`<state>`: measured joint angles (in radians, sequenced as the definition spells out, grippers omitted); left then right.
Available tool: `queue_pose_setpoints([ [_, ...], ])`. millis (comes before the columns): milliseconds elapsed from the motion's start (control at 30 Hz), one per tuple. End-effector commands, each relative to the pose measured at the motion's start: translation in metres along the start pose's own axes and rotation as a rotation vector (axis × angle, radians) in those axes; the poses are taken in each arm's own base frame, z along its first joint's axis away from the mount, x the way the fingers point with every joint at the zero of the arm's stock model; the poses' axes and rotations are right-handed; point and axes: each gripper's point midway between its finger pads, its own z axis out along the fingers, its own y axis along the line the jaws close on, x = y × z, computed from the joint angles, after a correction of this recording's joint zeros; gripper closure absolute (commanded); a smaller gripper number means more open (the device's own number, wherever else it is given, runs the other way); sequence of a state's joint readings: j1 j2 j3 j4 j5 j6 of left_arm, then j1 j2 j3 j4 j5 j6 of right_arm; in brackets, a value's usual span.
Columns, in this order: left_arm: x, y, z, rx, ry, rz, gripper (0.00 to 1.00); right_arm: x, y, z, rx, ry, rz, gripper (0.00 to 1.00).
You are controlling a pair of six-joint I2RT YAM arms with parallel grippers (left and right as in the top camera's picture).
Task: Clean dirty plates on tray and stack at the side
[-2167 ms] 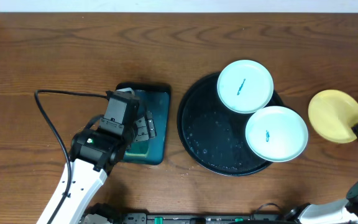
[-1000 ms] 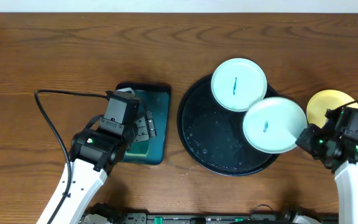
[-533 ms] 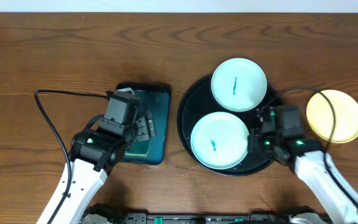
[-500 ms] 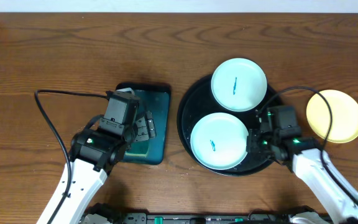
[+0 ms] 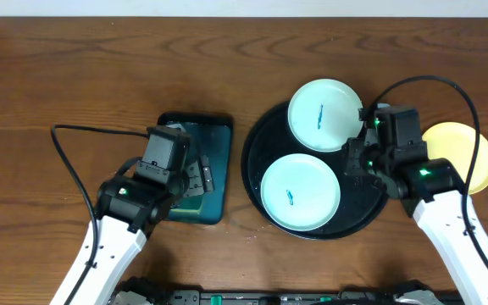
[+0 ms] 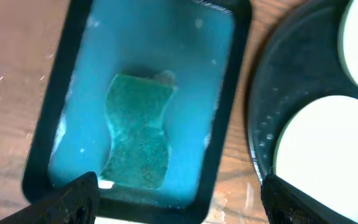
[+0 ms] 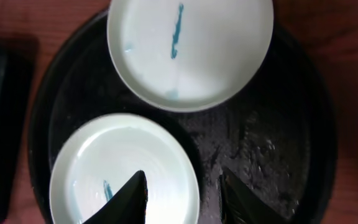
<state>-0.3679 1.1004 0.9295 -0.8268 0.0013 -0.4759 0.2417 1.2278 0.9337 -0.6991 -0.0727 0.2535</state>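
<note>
My left gripper should next grip the green sponge across its narrow middle (image 6: pixel 137 129), so the sponge's far end stays free to wipe dirty plates.
Two pale mint plates lie on the black tray (image 5: pixel 268 148), each with a blue smear: one at the back (image 5: pixel 326 115) (image 7: pixel 190 53), one at the front (image 5: pixel 300 191) (image 7: pixel 126 171). My right gripper (image 5: pixel 352 161) (image 7: pixel 185 199) hangs open above the front plate's right rim, one finger over the plate, the other over the wet tray (image 7: pixel 278 149). A yellow plate (image 5: pixel 474 148) rests on the table to the right, partly hidden by the right arm. My left gripper (image 5: pixel 200 174) (image 6: pixel 185 205) stands open and empty over the teal tray.
The dark teal rectangular tray (image 5: pixel 214 135) (image 6: pixel 229 93) holds a green sponge (image 6: pixel 138 140) in blue liquid, left of the black tray. A black cable (image 5: pixel 66 161) loops over the table by the left arm. Another cable (image 5: pixel 447 85) arcs above the right arm.
The right gripper carried the front mint plate from the tray's right edge leftward onto the tray, let it go, and rose. The left arm stayed still.
</note>
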Motion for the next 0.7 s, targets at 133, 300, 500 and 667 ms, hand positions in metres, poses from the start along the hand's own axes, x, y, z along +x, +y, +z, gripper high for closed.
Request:
queue_pose_setpoints([
  [133,0.039,0.050,0.077,-0.279,0.144,-0.081,0.21,0.007,0.008,0.000,-0.039,0.034,-0.038,0.66],
  [300,0.056,0.052,0.124,-0.308,0.247,-0.021,0.53,0.008,0.009,0.000,-0.041,0.036,-0.036,0.66],
  [500,0.067,0.050,0.146,-0.294,0.307,0.013,0.93,0.009,0.012,0.000,-0.060,0.042,-0.035,0.67],
  [667,0.053,0.035,0.133,-0.225,0.258,-0.041,0.93,0.010,0.012,0.000,-0.063,0.045,-0.035,0.67],
])
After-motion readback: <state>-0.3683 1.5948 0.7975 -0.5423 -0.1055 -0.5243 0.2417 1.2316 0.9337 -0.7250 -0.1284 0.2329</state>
